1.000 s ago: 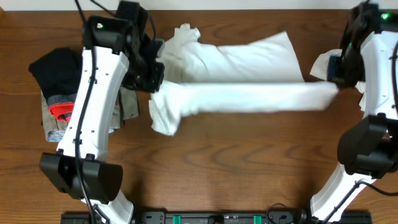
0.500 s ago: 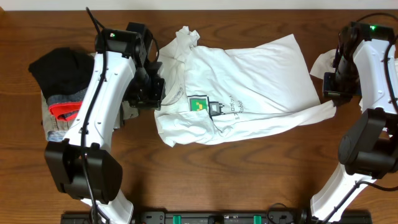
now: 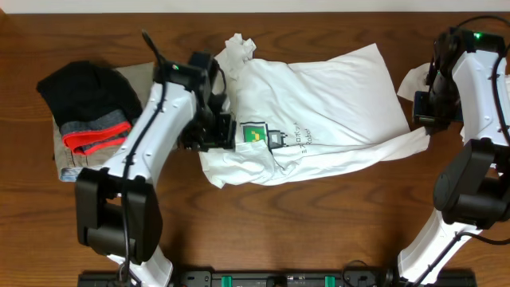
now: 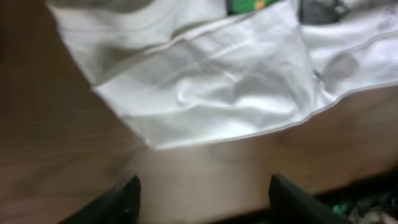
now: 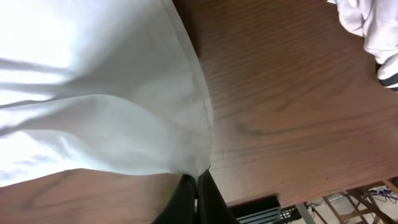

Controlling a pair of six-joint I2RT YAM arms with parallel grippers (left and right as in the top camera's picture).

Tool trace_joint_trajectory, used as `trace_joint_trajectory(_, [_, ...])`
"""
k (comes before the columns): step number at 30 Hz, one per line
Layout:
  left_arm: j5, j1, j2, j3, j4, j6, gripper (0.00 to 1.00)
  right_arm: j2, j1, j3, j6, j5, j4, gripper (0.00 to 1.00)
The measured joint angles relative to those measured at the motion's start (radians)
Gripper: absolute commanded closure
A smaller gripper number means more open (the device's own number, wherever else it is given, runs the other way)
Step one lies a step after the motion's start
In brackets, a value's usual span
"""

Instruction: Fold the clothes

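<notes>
My right gripper has a T-shirt corner. My left gripper should next grab the white T-shirt's near edge (image 3: 223, 182) (image 4: 163, 140), opposite that corner, to stretch the T-shirt flat for folding.
The white T-shirt (image 3: 319, 104) lies spread and wrinkled across the middle of the table, its green-and-black chest print (image 3: 256, 133) facing up. My left gripper (image 3: 213, 137) is over the shirt's left edge. In the left wrist view it (image 4: 205, 199) is open and empty above bare wood, just short of a folded shirt edge (image 4: 217, 87). My right gripper (image 3: 423, 123) is at the shirt's right corner. In the right wrist view it (image 5: 196, 199) is shut on a pinch of the shirt (image 5: 93, 93), which fans out from the closed fingers.
A pile of dark clothes (image 3: 84, 96) with a red-trimmed grey piece (image 3: 96, 137) sits at the left. Another white garment (image 3: 408, 80) lies by the right arm and shows in the right wrist view (image 5: 373, 31). The table's front half is bare wood (image 3: 303, 231).
The shirt, stretched in a band between both grippers a second ago, now lies spread with its print up. My left gripper has let go and moved right over the shirt's left edge.
</notes>
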Motion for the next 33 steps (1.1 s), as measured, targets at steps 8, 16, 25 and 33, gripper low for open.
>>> trace_joint_trajectory(8, [0.005, -0.007, 0.0, -0.168, 0.16, -0.117, 0.28, 0.0, 0.0, -0.001, 0.0, -0.01, 0.005, 0.99])
trace_joint_trajectory(16, [-0.003, -0.007, 0.0, -0.232, 0.267, -0.158, 0.23, 0.0, 0.0, -0.001, 0.0, -0.027, 0.013, 0.99])
trace_joint_trajectory(25, [-0.018, -0.007, 0.0, -0.27, 0.377, -0.193, 0.32, 0.0, 0.0, -0.001, 0.0, -0.032, 0.017, 0.99])
trace_joint_trajectory(33, [-0.026, -0.008, 0.014, -0.27, 0.409, -0.204, 0.47, 0.0, 0.0, -0.001, 0.0, -0.033, 0.018, 0.99])
